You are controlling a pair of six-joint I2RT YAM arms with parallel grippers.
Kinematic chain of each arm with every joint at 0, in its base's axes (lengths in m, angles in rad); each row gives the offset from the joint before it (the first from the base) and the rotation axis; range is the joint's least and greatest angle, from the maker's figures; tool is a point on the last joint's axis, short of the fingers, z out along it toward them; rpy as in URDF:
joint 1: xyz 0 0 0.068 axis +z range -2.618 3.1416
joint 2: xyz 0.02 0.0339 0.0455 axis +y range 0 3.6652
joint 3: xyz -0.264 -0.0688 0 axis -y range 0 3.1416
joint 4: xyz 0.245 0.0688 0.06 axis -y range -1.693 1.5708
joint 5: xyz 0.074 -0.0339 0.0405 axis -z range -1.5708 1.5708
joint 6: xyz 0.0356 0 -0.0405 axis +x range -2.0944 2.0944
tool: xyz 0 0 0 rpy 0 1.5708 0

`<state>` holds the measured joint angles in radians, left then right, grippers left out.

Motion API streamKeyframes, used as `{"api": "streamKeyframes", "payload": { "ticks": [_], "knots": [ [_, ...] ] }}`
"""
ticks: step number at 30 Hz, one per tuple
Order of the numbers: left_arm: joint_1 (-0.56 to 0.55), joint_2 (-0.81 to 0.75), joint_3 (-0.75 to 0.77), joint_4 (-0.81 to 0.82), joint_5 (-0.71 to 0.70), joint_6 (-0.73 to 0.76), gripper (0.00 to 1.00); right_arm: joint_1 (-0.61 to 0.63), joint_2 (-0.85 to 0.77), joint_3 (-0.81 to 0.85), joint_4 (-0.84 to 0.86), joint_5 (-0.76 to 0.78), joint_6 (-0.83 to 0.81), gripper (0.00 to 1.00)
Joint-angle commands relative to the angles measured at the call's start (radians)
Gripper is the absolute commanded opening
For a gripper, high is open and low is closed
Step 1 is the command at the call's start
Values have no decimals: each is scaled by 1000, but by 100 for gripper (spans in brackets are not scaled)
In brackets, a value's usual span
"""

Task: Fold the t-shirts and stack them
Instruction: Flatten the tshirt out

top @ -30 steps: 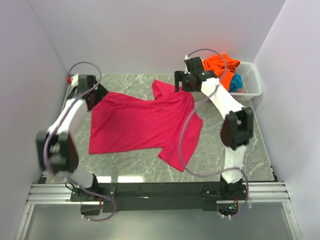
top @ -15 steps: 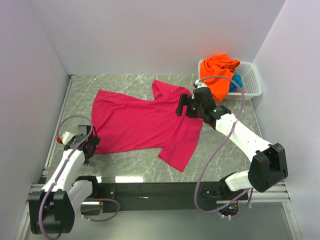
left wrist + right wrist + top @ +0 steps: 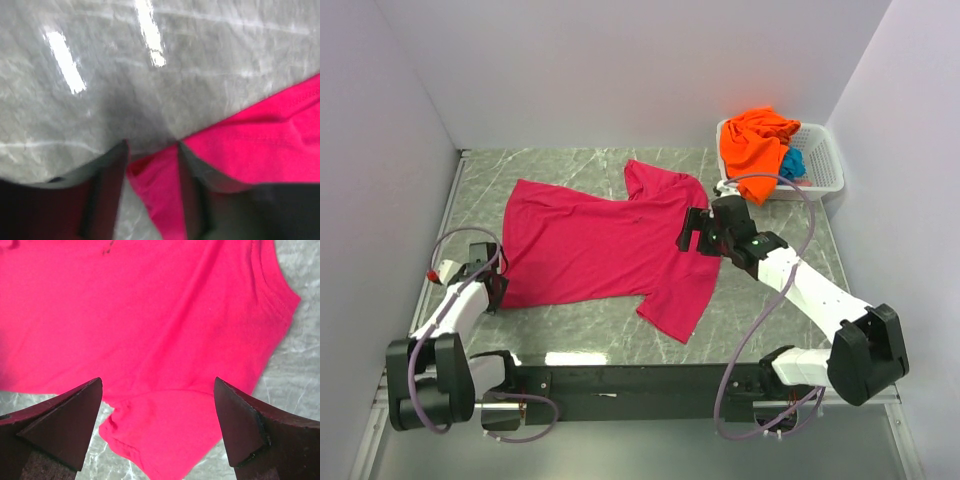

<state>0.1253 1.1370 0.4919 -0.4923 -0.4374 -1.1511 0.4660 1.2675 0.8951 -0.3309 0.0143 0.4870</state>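
Note:
The robot's right gripper will next grab the magenta-pink t-shirt (image 3: 600, 250) by its near short sleeve (image 3: 677, 309). That matches the left gripper's hem corner and lifts that side of the t-shirt so it can be folded.
The magenta-pink t-shirt (image 3: 600, 250) lies spread flat on the marble table, neck to the right. My left gripper (image 3: 493, 286) sits low at the shirt's near-left hem corner. In the left wrist view the left gripper (image 3: 152, 145) has its jaws half narrowed astride that corner of the shirt (image 3: 260, 145), with a strip of bare table showing beside the cloth. My right gripper (image 3: 693, 228) hangs wide open over the shirt's right side; below the right gripper (image 3: 158, 382) lies a short sleeve (image 3: 165, 440). An orange t-shirt (image 3: 755, 142) and a teal-blue one (image 3: 792, 165) lie in the basket.
The white lattice basket (image 3: 825, 170) stands at the far right corner, against the right wall. White walls close in the table on the left, back and right. The arms' base rail (image 3: 640, 380) runs along the near edge.
My left arm swung from the shirt's far-left corner down to its near-left corner and its jaws narrowed. My right arm came from beside the basket to above the shirt's right side.

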Motion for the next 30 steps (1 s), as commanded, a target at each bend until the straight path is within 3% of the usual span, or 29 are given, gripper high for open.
{"api": "streamKeyframes", "payload": {
  "ticks": [1,2,4,5,9,16,20,27,30],
  "knots": [
    [17,47,2,43,48,24,45,8,-62,-31,-11,27,16,98],
    [20,50,5,41,43,27,41,10,-72,-41,-16,33,13,98],
    [22,49,5,52,51,36,8,13,-106,-76,-31,44,6,98],
    [23,43,2,58,58,45,1,16,-117,-90,-51,44,7,98],
    [23,12,-10,84,103,70,1,71,-166,-145,-120,36,-5,96],
    [23,-46,2,73,104,96,1,438,-111,-203,-250,69,87,94],
    [23,-59,-10,98,126,113,1,597,19,-188,-287,142,140,93],
    [25,-83,-18,106,131,116,1,651,168,-143,-310,190,197,86],
    [22,-85,-18,100,123,113,1,649,179,-154,-298,194,212,78]
  ]
}}
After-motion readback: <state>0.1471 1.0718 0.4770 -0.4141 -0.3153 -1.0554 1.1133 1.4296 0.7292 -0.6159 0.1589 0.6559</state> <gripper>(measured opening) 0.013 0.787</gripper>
